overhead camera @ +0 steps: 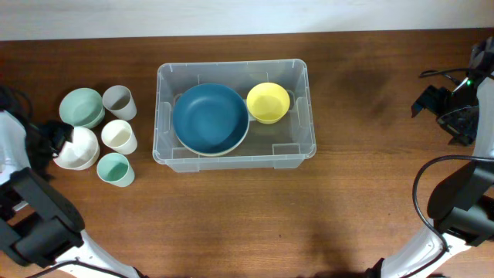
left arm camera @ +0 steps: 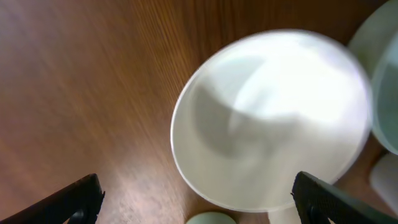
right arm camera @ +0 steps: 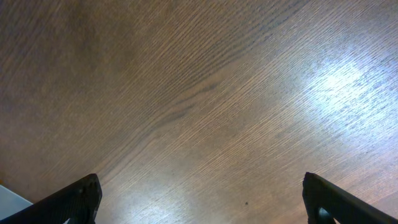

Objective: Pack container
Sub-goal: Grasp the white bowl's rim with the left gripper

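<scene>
The rim of the white bowl is below my left gripper's fingers, so closing now would miss. My left gripper moves down first, then closes.
The clear plastic container [overhead camera: 301, 116] stands mid-table and holds a large blue bowl [overhead camera: 210, 118] and a small yellow bowl [overhead camera: 268, 103]. At the left stand a white bowl [overhead camera: 79, 149], a pale green bowl [overhead camera: 82, 106], a grey cup [overhead camera: 119, 101], a cream cup [overhead camera: 119, 136] and a teal cup [overhead camera: 115, 169]. My left gripper [overhead camera: 55, 137] is open just left of the white bowl, which fills the left wrist view [left arm camera: 273, 118] between and above the fingers [left arm camera: 199, 202]. My right gripper [overhead camera: 440, 104] is open and empty over bare wood [right arm camera: 199, 199] at the far right.
The pale green bowl's edge [left arm camera: 376, 81] shows at the right of the left wrist view, and a green cup's rim [left arm camera: 211, 218] at the bottom. Bare wooden table lies in front of and to the right of the container.
</scene>
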`<state>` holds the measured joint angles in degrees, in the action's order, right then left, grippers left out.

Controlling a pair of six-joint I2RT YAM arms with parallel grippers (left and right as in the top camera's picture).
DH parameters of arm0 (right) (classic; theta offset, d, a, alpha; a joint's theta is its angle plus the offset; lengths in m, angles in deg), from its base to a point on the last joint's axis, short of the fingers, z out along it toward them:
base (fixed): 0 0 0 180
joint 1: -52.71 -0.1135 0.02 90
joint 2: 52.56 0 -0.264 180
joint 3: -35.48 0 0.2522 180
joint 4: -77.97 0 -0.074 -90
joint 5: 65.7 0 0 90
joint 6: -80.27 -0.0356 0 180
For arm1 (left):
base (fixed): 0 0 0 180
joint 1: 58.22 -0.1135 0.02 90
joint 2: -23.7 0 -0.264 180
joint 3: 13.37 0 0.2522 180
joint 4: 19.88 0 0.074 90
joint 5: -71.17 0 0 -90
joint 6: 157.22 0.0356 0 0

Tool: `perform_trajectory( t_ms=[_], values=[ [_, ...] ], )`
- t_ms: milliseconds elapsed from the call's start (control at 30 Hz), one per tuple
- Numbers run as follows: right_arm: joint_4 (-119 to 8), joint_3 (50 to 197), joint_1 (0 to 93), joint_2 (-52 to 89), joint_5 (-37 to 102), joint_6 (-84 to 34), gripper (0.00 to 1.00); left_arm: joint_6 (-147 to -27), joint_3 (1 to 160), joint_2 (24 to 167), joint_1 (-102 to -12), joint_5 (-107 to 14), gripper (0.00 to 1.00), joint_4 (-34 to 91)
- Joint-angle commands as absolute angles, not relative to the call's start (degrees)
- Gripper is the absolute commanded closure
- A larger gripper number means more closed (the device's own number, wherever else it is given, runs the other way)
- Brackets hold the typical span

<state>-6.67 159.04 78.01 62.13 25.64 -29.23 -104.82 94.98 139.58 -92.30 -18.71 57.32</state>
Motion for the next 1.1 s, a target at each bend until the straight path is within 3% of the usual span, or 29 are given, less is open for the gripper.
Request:
perform_trajectory(
  t_ms=[0,100,267,467,700,967,1067],
  values=[
    [-6.71,158.96,77.85,62.13,25.14,-29.71,0.01,-105.61,90.78,138.44,-92.26,-21.44,0.02,54.15],
    [-6.71,158.96,77.85,62.13,25.14,-29.71,0.01,-105.61,88.24,138.44,-92.26,-21.42,0.08,52.18],
    [-6.71,158.96,77.85,62.13,25.14,-29.71,0.01,-105.61,84.49,138.44,-92.26,-21.42,0.11,48.64],
    [-6.71,158.96,77.85,62.13,25.14,-29.69,0.01,-105.61,82.93,138.44,-92.26,-21.40,0.43,47.22],
    [-6.71,158.96,77.85,62.13,25.14,-29.71,0.01,-105.61,82.93,138.44,-92.24,-20.96,0.72,46.55],
    [-6.71,158.96,77.85,62.13,25.14,-29.71,0.01,-105.59,82.93,138.44,-92.26,-19.89,0.99,46.61],
    [-6.71,158.96,77.85,62.13,25.14,-29.71,0.01,-105.59,82.93,138.44,-92.26,-18.60,0.99,46.83]
  ],
)
